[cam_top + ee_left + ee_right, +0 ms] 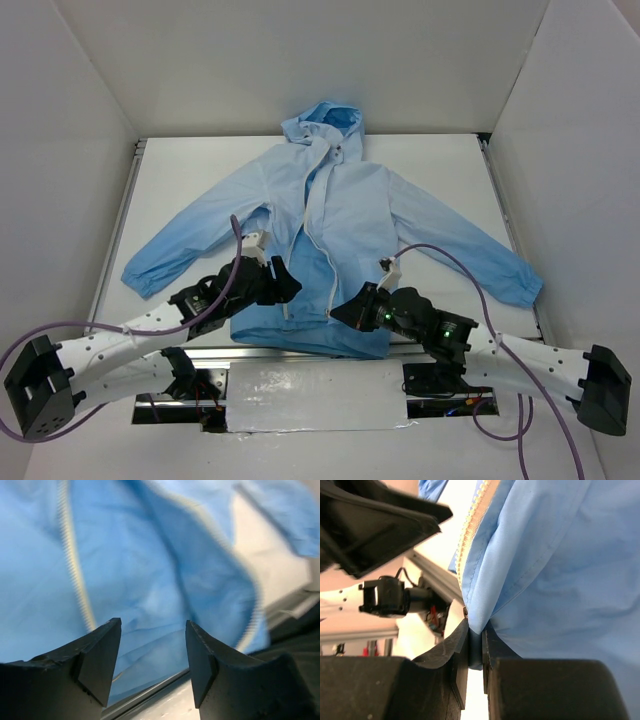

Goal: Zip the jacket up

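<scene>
I should next grab the free front panel's zipper edge (286, 312) near the hem with my left gripper. That is to join the halves and zip up the jacket.
The sky-blue hooded jacket (340, 220) lies spread on the white table, hood at the far side, its white zipper (318, 235) unzipped down the front. My right gripper (340, 312) is shut on the jacket's bottom hem corner (476, 630) beside the zipper tape (470, 530). My left gripper (290, 285) is open and empty, hovering over the left front panel near the hem. In the left wrist view its fingers (100, 652) frame blue fabric (150, 570) and a zipper edge (75, 570).
White walls enclose the table. A metal rail (290, 352) runs along the near edge under the hem. The sleeves reach left (150, 270) and right (500, 270). Purple cables (450, 262) loop off both arms.
</scene>
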{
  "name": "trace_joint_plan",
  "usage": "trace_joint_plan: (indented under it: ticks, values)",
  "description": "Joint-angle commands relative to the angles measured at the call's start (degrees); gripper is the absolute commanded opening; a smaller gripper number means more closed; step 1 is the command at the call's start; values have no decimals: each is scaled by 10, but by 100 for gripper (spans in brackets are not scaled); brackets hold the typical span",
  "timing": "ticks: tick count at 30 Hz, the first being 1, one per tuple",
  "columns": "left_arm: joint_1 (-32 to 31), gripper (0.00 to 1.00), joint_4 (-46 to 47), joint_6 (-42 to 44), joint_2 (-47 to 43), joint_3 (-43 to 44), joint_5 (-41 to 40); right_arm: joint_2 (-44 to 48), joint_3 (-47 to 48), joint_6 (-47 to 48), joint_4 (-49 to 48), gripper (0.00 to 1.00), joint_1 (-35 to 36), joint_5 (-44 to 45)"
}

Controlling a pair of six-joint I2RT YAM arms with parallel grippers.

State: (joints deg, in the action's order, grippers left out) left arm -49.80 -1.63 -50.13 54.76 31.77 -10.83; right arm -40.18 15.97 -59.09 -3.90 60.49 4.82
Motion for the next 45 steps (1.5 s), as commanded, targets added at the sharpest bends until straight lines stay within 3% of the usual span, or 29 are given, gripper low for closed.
trace_joint_plan:
  ticks: [1,15,17,18,24,26,28,32,37,40,45]
  values:
    - [0,65,-105,-30,15,4,-63,37,-6,4,55,0,0,57]
    - [1,62,-52,-33,222,33,-24,121,-2,10,118,0,0,70]
    - [1,49,-41,-36,233,31,-16,134,-4,9,122,0,-1,71]
    - [1,32,-36,-38,239,28,-16,137,-4,9,126,0,0,75]
    - [1,29,-7,-36,227,15,-3,143,-4,14,130,0,-1,79]
    - [1,17,-9,-32,219,19,-6,136,-1,16,130,0,0,77]
    - [1,1,-42,-31,209,34,-31,133,-1,16,129,0,0,77]
    - [1,0,-185,-40,178,86,-154,136,2,19,137,0,0,84]
    - [1,0,-513,-131,173,238,-390,135,11,20,150,0,-1,92]
    - [1,0,-614,-153,184,277,-434,129,12,21,147,0,0,94]
    - [-6,0,-660,-133,234,320,-437,119,23,25,151,0,-1,93]
